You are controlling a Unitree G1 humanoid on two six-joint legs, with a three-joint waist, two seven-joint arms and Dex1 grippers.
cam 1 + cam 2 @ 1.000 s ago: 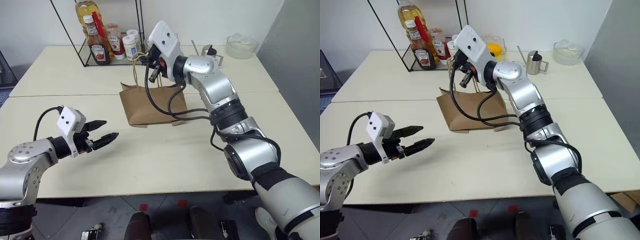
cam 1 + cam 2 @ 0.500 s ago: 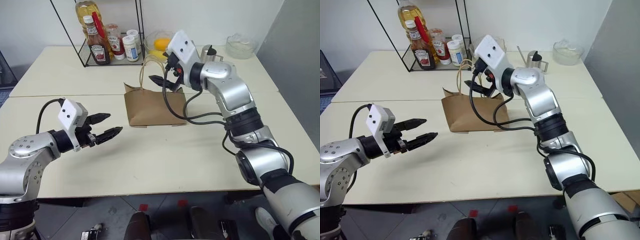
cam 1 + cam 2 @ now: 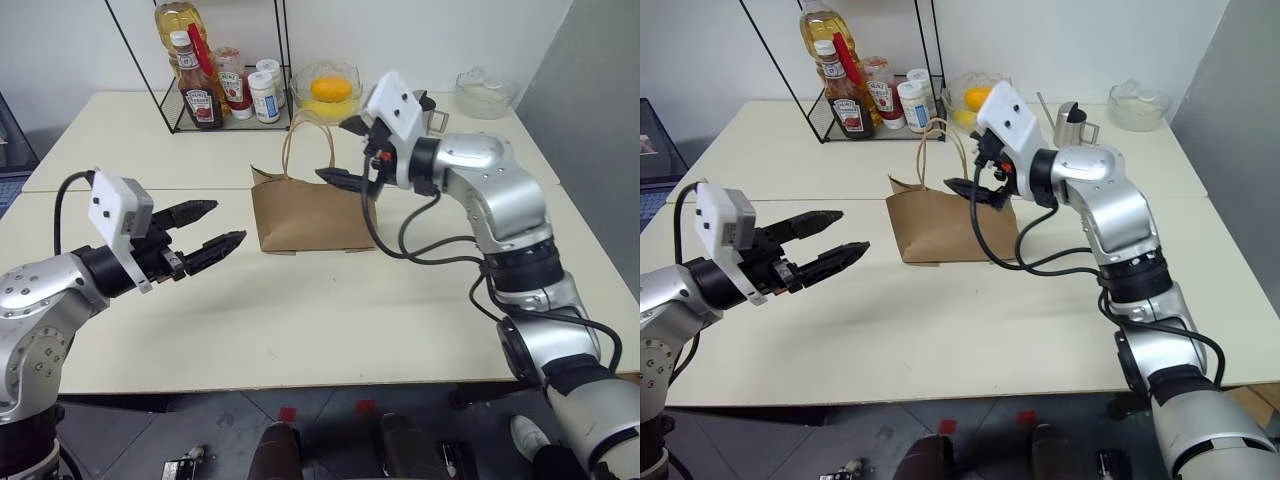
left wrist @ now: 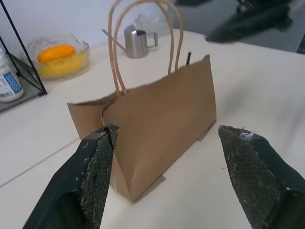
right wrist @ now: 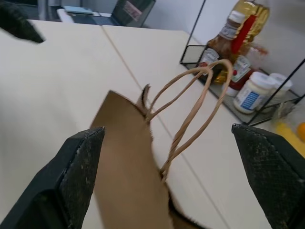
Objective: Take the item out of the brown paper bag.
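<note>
The cord handles (image 3: 288,150) arch up above the brown paper bag (image 3: 305,215), which still stands upright. Next, my left gripper will push the bag over toward my base, so that its opening faces me.
The brown paper bag (image 3: 305,215) stands upright in the middle of the table, its two cord handles (image 3: 305,140) arching above it. The item is hidden; the bag's inside cannot be seen. My right gripper (image 3: 345,150) is open beside the handles at the bag's upper right corner, touching nothing. In the right wrist view the handles (image 5: 195,109) and the bag's top edge (image 5: 128,157) lie between its spread fingers (image 5: 81,171). My left gripper (image 3: 222,224) is open, hovering left of the bag and pointing at it. Its fingers (image 4: 97,176) frame the bag (image 4: 162,124) from a distance.
A wire rack (image 3: 200,110) with a ketchup bottle (image 3: 196,92), an oil bottle and jars stands at the back left. Behind the bag is a glass bowl holding an orange fruit (image 3: 330,88). A metal pitcher (image 3: 1072,125) and a clear bowl (image 3: 485,92) sit at the back right.
My right gripper opened, let go of the bag's handles and drew back to the right. The bag settled upright. My left gripper rose a little.
</note>
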